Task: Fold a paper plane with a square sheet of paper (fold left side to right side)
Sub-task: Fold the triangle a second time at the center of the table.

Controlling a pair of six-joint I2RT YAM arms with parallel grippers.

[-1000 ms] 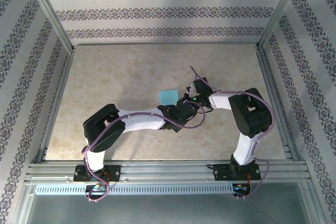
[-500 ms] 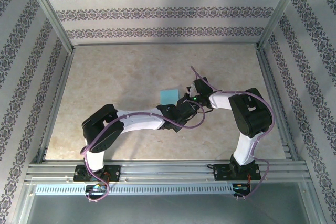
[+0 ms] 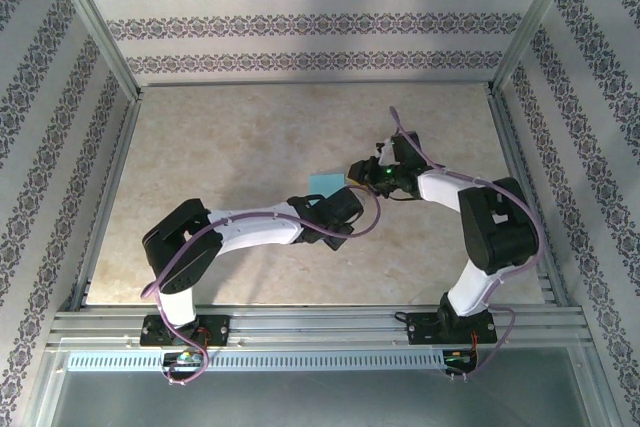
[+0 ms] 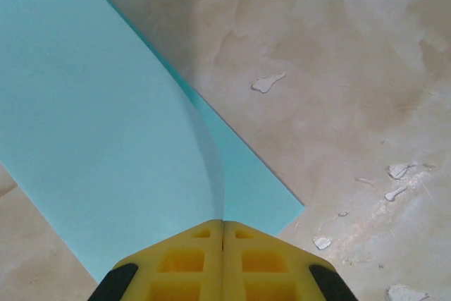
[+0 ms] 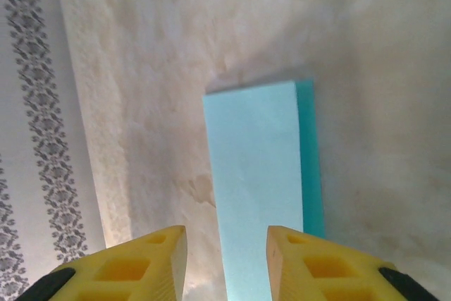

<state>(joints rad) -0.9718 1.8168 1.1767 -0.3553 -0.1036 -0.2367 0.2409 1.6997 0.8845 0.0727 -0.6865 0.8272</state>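
Observation:
I should grab the paper with my right gripper at the darker lower layer's edge (image 4: 159,57), so the upper layer (image 4: 106,125) stays free to fold.
The square sheet of paper (image 3: 324,182) is cyan-blue and lies folded over on the table's middle. In the left wrist view its upper layer (image 4: 106,125) curves up into a ridge that runs straight into the seam of my left gripper (image 4: 223,222), which is shut on the paper's near edge. In the top view the left gripper (image 3: 330,198) sits just below the paper. My right gripper (image 3: 356,171) is at the paper's right side, open. Its yellow fingers (image 5: 148,259) stand apart with the folded paper (image 5: 257,174) lying beyond them, a darker lower layer showing along its right edge.
The beige marbled table (image 3: 230,147) has small chipped white flecks (image 4: 268,82). Patterned walls and metal frame posts (image 3: 95,22) enclose it on three sides. A rail (image 3: 320,322) with both arm bases runs along the near edge.
The left gripper has closed on the paper's edge and its arm has shifted left. The right gripper has opened, let go and drawn back to the right.

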